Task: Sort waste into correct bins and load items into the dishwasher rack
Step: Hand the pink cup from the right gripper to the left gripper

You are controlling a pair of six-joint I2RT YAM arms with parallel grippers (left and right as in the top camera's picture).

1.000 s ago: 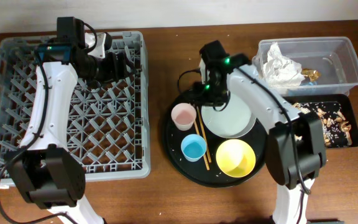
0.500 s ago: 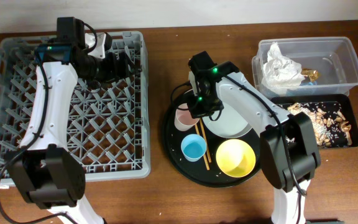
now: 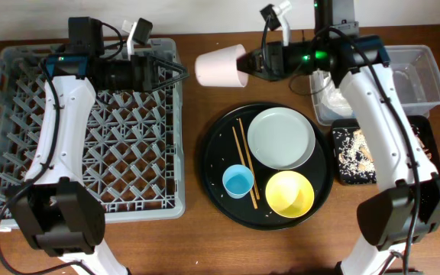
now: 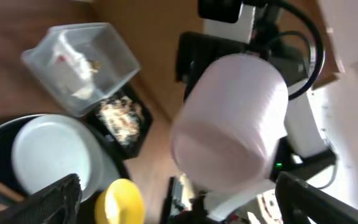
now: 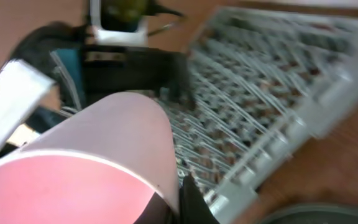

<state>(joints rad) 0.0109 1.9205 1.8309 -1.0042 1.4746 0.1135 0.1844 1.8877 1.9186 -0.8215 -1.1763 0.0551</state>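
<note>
I next need my left gripper on the closed base of the pink cup (image 3: 218, 66), its rim free, to rack it opening first.
My right gripper (image 3: 249, 65) is shut on the rim of the small pink cup (image 3: 218, 66) and holds it sideways in the air between the dishwasher rack (image 3: 21, 122) and the round black tray. The cup fills the lower left of the right wrist view (image 5: 92, 162), with my finger (image 5: 188, 200) on its rim. My left gripper (image 3: 171, 73) is open over the rack's back right corner, facing the cup and just apart from it. In the left wrist view the cup (image 4: 232, 118) hangs between my open fingers (image 4: 185, 208). The plate (image 3: 281, 137), yellow bowl (image 3: 289, 192), blue cup (image 3: 237, 181) and chopsticks (image 3: 243, 156) lie on the round tray.
The round black tray (image 3: 212, 160) sits centre. The clear tub (image 3: 415, 76) with the napkin (image 3: 325, 93) stands at the back right, partly behind my right arm. The black rectangular tray (image 3: 341, 174) with food scraps (image 3: 354, 149) lies below it.
My right gripper has lifted the pink cup off the round tray and carried it up and left toward the left gripper. The left gripper has opened toward it.
</note>
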